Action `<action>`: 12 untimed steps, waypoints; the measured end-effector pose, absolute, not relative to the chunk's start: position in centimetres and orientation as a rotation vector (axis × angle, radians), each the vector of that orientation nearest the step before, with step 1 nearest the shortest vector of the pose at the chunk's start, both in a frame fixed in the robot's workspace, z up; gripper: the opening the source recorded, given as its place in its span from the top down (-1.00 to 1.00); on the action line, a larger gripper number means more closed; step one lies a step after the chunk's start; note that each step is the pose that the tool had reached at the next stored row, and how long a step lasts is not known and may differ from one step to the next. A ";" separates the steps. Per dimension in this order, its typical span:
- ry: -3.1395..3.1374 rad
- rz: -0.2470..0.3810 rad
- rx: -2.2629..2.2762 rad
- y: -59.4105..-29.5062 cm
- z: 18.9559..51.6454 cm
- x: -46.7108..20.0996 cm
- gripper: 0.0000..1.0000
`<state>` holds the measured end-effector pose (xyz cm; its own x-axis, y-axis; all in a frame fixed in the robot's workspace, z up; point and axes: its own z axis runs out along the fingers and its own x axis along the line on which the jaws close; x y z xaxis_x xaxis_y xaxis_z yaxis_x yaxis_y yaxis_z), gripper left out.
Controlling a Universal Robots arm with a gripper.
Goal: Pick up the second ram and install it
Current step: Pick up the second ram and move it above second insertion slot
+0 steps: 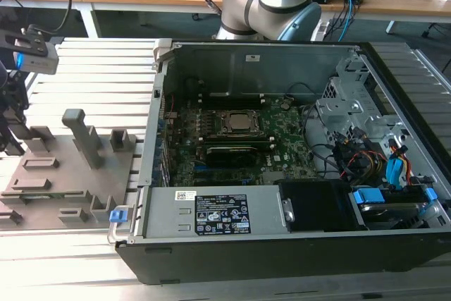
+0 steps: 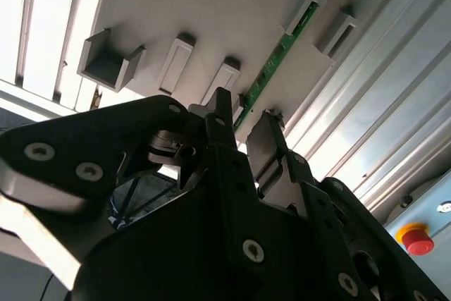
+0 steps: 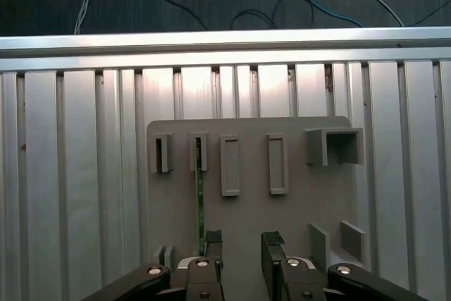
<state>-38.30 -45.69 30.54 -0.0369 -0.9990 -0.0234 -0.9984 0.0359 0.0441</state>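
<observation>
The grey slot blocks are wrapped around both of the ram's ends, so my gripper needs to grab the ram next by its bare middle part (image 3: pixel 201 237).
The second ram (image 3: pixel 199 188) is a thin green stick standing on edge in a slot of the grey fixture plate (image 3: pixel 246 216). In the second wrist view the ram (image 2: pixel 278 58) runs toward my fingertips. My gripper (image 3: pixel 243 241) hovers over the plate, open, with nothing between its dark fingers (image 3: pixel 213 241). The stick's near end lies right beside one finger, apart from it as far as I can see. At the exterior view's left, the arm's wrist with its camera (image 1: pixel 32 54) hangs over the fixture plate (image 1: pixel 70 174).
The open computer case (image 1: pixel 282 153) lies at the exterior view's right, with the green motherboard (image 1: pixel 285 147) and CPU socket (image 1: pixel 239 123) inside. Grey fixture blocks (image 1: pixel 84 135) rise from the plate. A ribbed aluminium table (image 3: pixel 70 174) lies below. A red stop button (image 2: pixel 419 239) is nearby.
</observation>
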 end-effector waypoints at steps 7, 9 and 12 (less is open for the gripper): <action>-2.250 -0.075 2.171 -46.2 29.9 -38.3 0.28; -2.249 -0.075 2.172 -46.5 29.6 -38.3 0.28; -2.248 -0.075 2.174 -47.1 29.1 -38.3 0.28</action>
